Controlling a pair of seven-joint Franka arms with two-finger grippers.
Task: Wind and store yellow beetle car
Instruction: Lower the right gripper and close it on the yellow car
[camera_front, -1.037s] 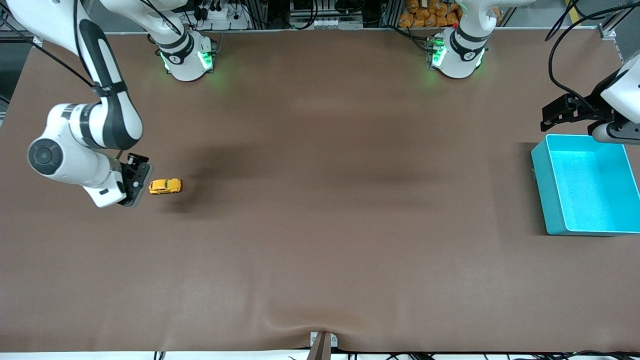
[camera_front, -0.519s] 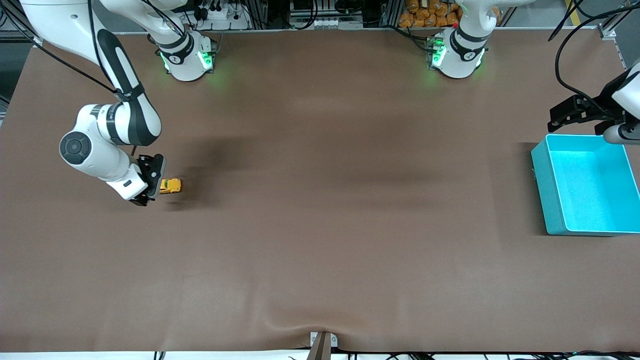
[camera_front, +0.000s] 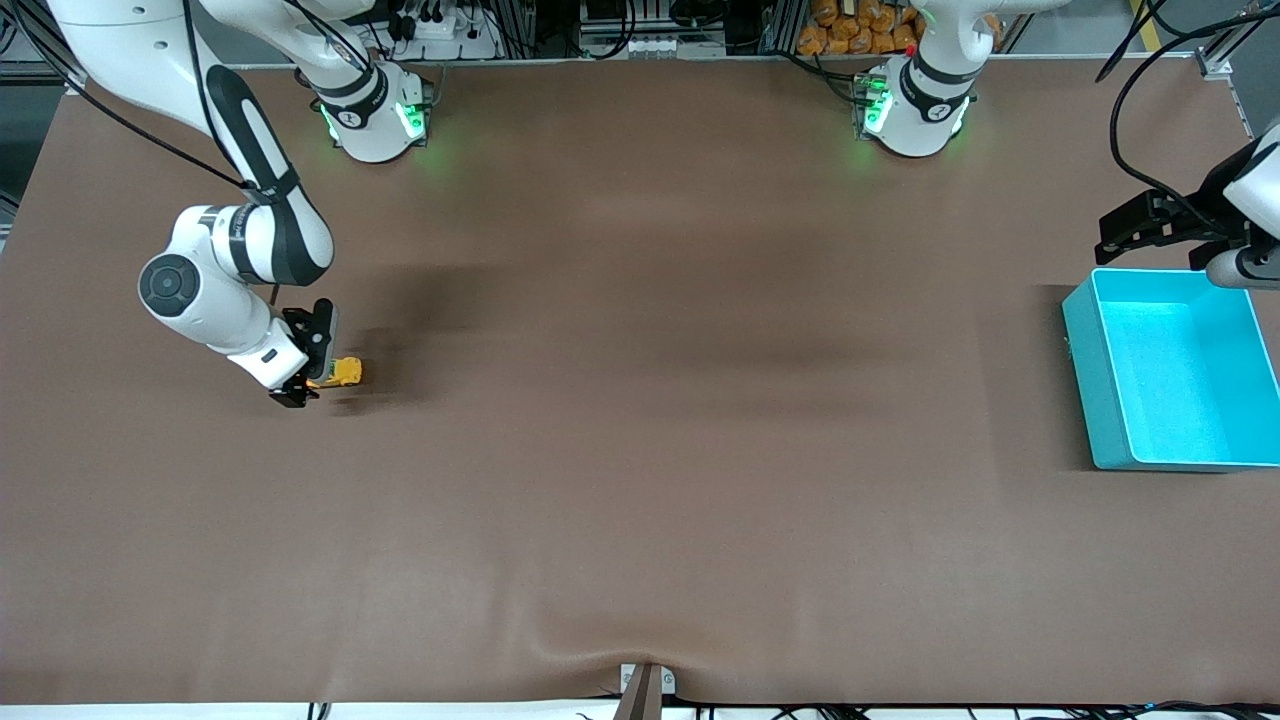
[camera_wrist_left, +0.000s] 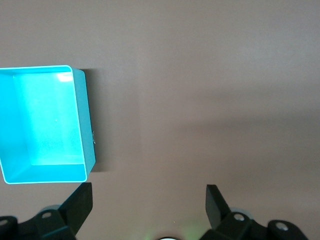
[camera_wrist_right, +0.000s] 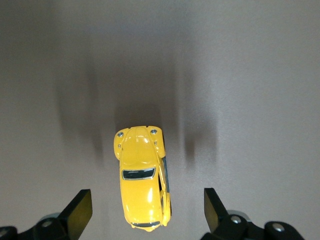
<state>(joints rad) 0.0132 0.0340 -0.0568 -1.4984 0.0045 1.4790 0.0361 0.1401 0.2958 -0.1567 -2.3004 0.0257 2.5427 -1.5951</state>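
Observation:
My right gripper needs to wind the car, so next it should grab the cabin sides of the yellow beetle car (camera_wrist_right: 142, 180) and leave its hood (camera_wrist_right: 138, 149) free.
The yellow beetle car (camera_front: 346, 372) stands on the brown table toward the right arm's end. In the right wrist view the car (camera_wrist_right: 142, 180) lies lengthwise between two dark fingers (camera_wrist_right: 79, 212), with a gap on each side. My right gripper (camera_front: 310, 372) is low over one end of the car, open and not touching it. My left gripper (camera_front: 1142, 226) waits open by the turquoise bin (camera_front: 1095, 370), on the side toward the arms' bases. In its own view the left gripper (camera_wrist_left: 148, 202) holds nothing, and the bin (camera_wrist_left: 86, 125) shows empty.
The brown mat (camera_front: 660, 450) covers the whole table, with a low bump at the front edge by a small bracket (camera_front: 645, 685). Both arm bases (camera_front: 375, 115) glow green along the edge farthest from the front camera.
My right gripper has come down and moved toward the car, from beside it to straddling its end. The left gripper has shifted slightly toward the table's end. The car has not moved.

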